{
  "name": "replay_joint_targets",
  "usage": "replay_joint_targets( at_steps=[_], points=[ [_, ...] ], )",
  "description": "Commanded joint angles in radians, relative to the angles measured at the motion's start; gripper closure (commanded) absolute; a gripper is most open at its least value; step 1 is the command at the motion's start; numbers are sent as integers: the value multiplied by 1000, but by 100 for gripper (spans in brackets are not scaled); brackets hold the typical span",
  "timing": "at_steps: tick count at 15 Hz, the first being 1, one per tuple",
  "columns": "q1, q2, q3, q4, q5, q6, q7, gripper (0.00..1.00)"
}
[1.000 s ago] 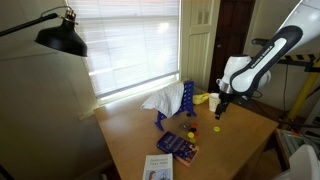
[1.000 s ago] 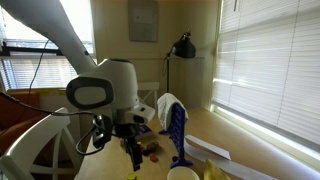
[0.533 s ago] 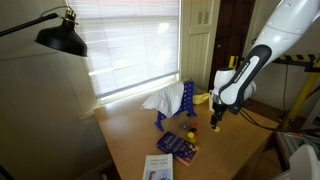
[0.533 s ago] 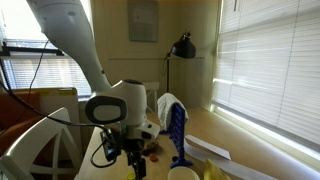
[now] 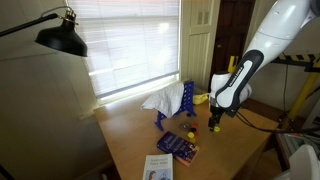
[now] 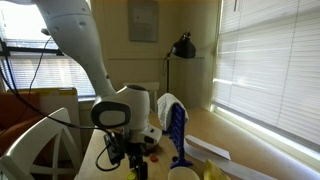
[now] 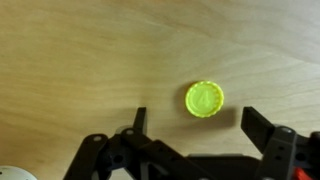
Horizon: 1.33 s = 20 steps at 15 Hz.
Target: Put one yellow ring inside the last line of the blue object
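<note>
The yellow disc [image 7: 204, 99] lies between my open fingers and my gripper hangs low, so it is time to close on the disc now.
In the wrist view a small bright yellow disc [image 7: 204, 99] lies flat on the wooden table, just ahead of and between my open gripper's fingers [image 7: 196, 122], not touched. In an exterior view my gripper [image 5: 214, 124] hangs low over the table, right over the yellow disc [image 5: 214, 128]. The blue object [image 5: 185, 104] is an upright blue rack with prongs, standing left of my gripper; it also shows in the other exterior view [image 6: 177, 133]. In that view my gripper [image 6: 136, 168] is at the bottom edge and the disc shows near it.
A white cloth [image 5: 163, 100] is draped over the top of the rack. A dark blue book [image 5: 178, 145] and a white booklet [image 5: 158, 167] lie near the table's front. Small red pieces [image 5: 194, 131] sit by the rack. A black lamp [image 5: 60, 38] stands at the back. A white cup [image 6: 183, 173] is near.
My arm has come down and shifted a little left, bringing the gripper low over the yellow disc. The rack and other things have not moved.
</note>
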Motion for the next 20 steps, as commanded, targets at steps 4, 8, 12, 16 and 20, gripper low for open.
replay_joint_targets(
  at_steps=[4, 8, 12, 16, 20],
  points=[
    [-19, -13, 13, -14, -3, -3, 12, 33],
    [-19, -38, 11, -30, -4, -5, 10, 31],
    [4, -62, -17, -59, -39, -1, 29, 29],
    [2, -94, -16, -92, -40, -8, 19, 33],
    [-10, -115, 3, -112, -20, 5, -5, 51]
  ],
)
